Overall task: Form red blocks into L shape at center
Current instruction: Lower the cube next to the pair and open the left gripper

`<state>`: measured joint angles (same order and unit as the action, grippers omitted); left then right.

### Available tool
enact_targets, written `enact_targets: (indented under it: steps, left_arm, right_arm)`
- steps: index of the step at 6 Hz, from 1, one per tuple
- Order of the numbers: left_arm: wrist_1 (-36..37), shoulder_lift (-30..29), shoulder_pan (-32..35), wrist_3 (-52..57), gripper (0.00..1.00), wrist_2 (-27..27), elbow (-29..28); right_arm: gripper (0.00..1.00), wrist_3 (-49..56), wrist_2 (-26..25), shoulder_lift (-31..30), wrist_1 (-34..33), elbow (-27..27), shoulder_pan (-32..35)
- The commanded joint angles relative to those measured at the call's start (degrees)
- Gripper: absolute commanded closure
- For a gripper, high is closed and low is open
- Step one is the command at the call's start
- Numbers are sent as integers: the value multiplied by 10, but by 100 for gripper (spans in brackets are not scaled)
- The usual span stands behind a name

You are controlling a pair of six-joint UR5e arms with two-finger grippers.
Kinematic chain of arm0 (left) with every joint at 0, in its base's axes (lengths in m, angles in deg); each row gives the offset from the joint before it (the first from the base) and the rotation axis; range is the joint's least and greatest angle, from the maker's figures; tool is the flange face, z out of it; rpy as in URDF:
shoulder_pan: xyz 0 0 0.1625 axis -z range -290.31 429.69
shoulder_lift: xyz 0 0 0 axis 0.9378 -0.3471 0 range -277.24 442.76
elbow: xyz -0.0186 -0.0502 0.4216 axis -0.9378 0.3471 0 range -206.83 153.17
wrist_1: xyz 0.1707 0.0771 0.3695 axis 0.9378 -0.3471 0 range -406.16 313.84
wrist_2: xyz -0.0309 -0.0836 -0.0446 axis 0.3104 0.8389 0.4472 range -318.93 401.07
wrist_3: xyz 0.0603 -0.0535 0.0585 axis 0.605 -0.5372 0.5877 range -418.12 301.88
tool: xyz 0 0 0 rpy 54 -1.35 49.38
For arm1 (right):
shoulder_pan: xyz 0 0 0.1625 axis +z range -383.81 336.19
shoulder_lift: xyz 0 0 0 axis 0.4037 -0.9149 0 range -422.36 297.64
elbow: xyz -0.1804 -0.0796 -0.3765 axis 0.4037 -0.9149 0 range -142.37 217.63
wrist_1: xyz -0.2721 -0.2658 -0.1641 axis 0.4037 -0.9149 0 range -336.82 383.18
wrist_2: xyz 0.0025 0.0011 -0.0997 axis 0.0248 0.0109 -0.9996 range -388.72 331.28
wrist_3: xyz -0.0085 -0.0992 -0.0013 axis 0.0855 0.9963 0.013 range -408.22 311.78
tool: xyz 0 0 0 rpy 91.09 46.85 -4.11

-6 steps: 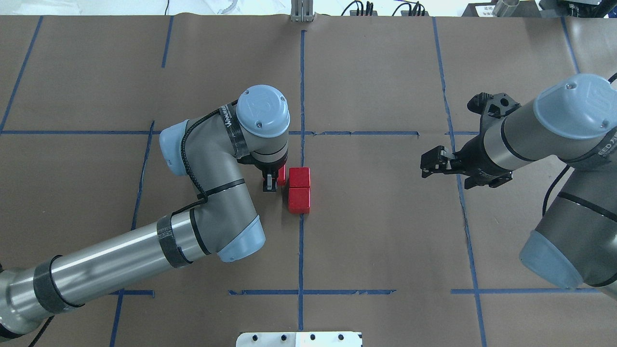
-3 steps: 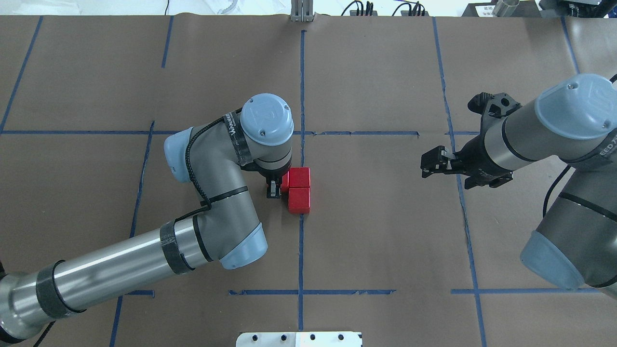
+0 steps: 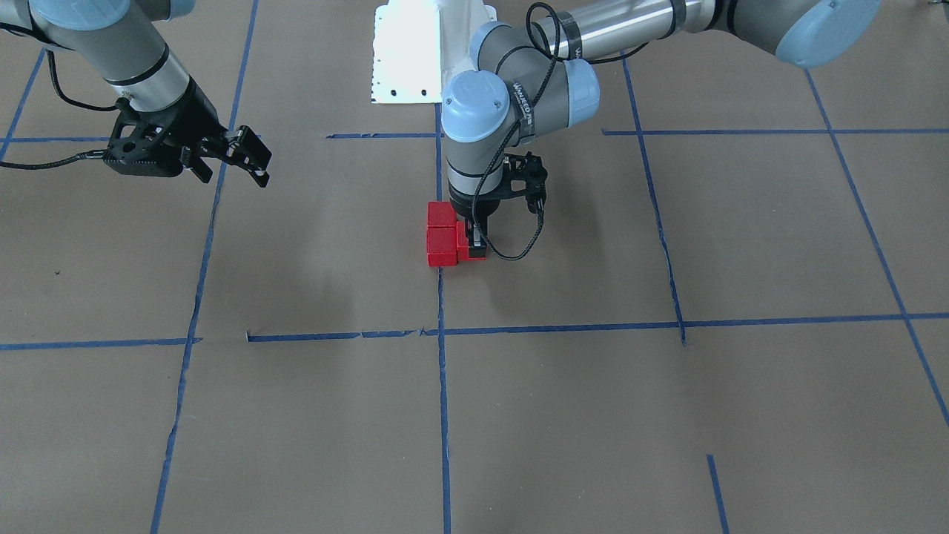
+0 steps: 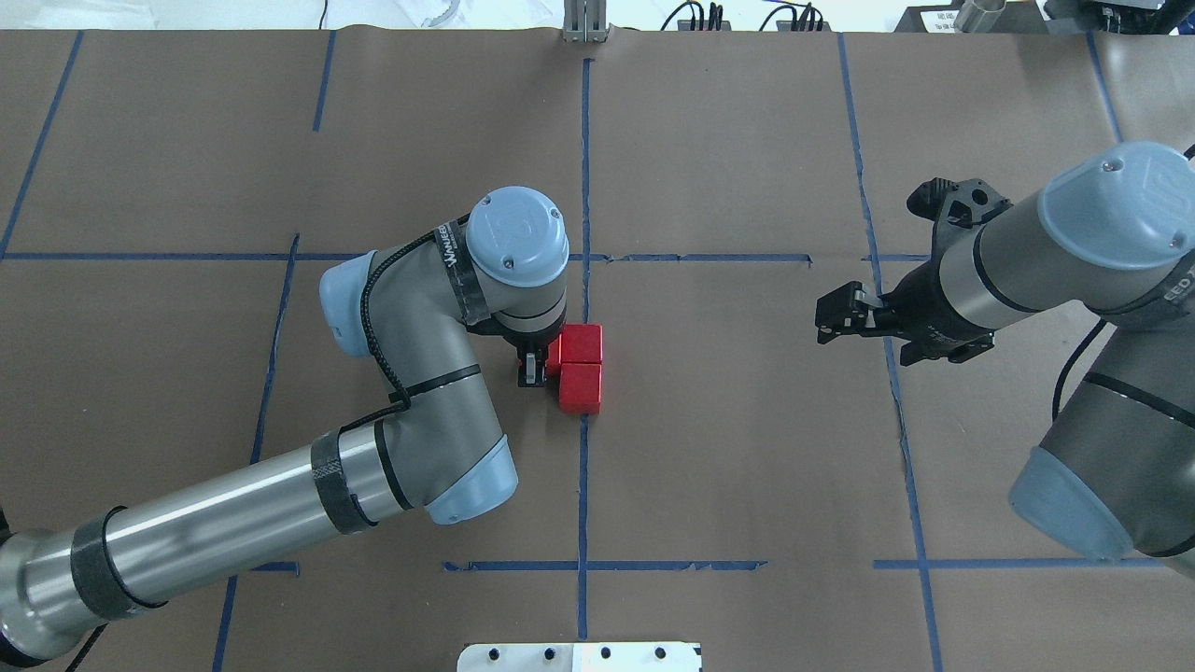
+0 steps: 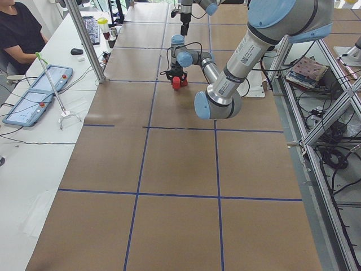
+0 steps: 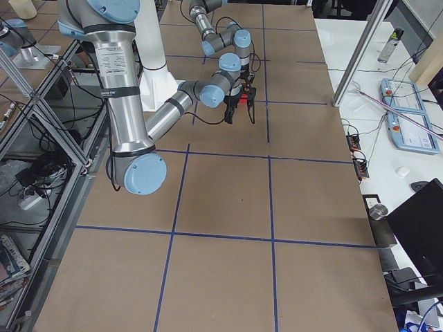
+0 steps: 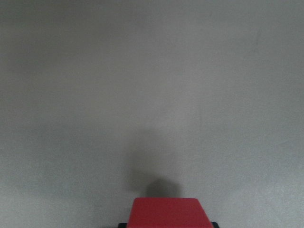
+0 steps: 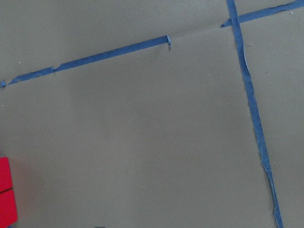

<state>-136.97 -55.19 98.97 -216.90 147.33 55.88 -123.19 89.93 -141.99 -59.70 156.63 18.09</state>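
Observation:
The red block's lower edge point(image 7: 166, 198) meets its shadow on the tabletop and the block would settle there, so my left gripper opens next.
Two red blocks point(image 4: 581, 343) point(image 4: 580, 387) lie touching in a short row on the centre tape line; in the front view they are the far block point(image 3: 442, 215) and the near block point(image 3: 442, 247). My left gripper point(image 4: 540, 364) points straight down and is shut on the third red block point(image 4: 553, 356), held low against the row's left side. That block also shows in the front view point(image 3: 465, 253) and in the left wrist view point(image 7: 170, 213). My right gripper point(image 4: 827, 318) is open and empty, hovering far to the right.
Brown paper with blue tape grid lines point(image 4: 584, 187) covers the table. The white robot base plate point(image 4: 579, 656) sits at the near edge. The two placed blocks show at the left edge of the right wrist view point(image 8: 4, 190). An operator point(image 5: 20, 31) sits beyond the table's side.
My left gripper has carried the third red block right and slightly toward the robot, up against the two-block row. The right arm has not moved.

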Motion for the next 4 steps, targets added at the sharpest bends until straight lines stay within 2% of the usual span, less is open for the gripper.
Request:
enact_targets:
  steps: [1,2,3,4]
  left_arm:
    - [-1,0,0,1,92,0,-1]
    - [-1,1,0,1,92,0,-2]
    - [-5,1,0,5,86,0,-5]
    - [-24,1,0,6,7,0,-15]
  right_arm:
    - [0,0,0,0,0,0,-1]
    - [0,0,0,1,0,0,-1]
    - [0,-1,0,0,0,0,-1]
    - [0,0,0,0,0,0,-1]
